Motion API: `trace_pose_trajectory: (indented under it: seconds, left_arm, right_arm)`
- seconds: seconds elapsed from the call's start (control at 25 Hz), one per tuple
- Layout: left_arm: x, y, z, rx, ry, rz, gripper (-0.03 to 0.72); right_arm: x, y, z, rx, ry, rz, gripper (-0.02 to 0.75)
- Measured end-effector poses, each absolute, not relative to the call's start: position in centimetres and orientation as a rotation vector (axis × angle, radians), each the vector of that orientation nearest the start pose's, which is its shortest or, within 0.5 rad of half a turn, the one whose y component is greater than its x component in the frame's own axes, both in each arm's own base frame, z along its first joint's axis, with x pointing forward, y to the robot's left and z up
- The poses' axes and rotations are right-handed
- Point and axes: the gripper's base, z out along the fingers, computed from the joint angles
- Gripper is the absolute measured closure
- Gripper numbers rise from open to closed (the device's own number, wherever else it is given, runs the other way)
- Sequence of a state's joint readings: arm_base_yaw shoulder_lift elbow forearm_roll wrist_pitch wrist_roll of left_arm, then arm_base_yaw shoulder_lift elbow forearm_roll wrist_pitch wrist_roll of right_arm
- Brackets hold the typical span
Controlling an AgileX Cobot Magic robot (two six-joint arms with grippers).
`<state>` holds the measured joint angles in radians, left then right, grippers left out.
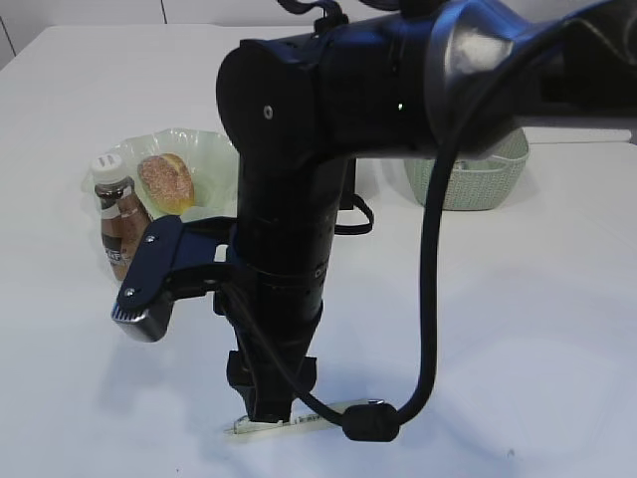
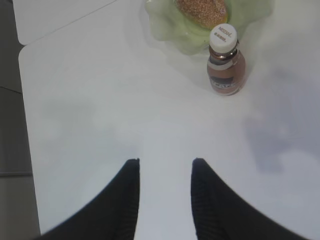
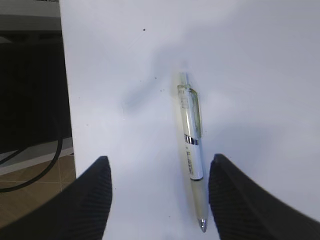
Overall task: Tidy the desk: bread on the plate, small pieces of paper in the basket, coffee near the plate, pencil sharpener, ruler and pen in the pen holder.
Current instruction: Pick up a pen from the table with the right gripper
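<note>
Next, the right gripper picks up the clear pen by the labelled middle of its body (image 3: 194, 160), since the pen stretches long and slim from clicker (image 3: 183, 78) to tip.
A white and clear pen (image 3: 192, 150) lies on the white table near its front edge, and also shows in the exterior view (image 1: 299, 422). My right gripper (image 3: 159, 160) is open, low over the table, with the pen between its fingers, close to the right one. In the exterior view the right gripper (image 1: 264, 398) points straight down onto the pen. The bread (image 1: 166, 182) lies on the pale green plate (image 1: 214, 149), and the coffee bottle (image 1: 117, 214) stands upright beside it. My left gripper (image 2: 165, 162) is open and empty, well short of the bottle (image 2: 226, 65) and plate (image 2: 170, 30).
A pale green woven basket (image 1: 468, 184) stands at the back right. A dark object (image 1: 353, 209) is mostly hidden behind the right arm. The table edge (image 3: 65, 100) runs just left of the right gripper, with floor beyond it.
</note>
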<state>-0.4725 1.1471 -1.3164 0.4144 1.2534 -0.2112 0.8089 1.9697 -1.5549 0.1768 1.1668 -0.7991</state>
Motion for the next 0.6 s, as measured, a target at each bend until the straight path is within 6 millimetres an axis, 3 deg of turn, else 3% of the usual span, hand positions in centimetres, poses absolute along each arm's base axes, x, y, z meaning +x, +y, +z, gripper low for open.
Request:
trace_pose_trajectory:
  seconds: [0.16,0.24,0.6]
  left_arm:
    - [19.7,-6.2,41.2,0.336,2.432,0.264,0.447]
    - [19.7,-6.2,41.2,0.336,2.432,0.264,0.447]
    - [19.7,-6.2,41.2,0.336,2.432,0.264,0.447]
  right_arm:
    - [26.4,29.8,21.3,-2.21,2.128,0.243,0.257]
    - [26.8,29.8,20.0,-2.321,2.049,0.197,0.257]
    - [28.1,30.2,18.8,-2.324,1.941,0.08,0.257]
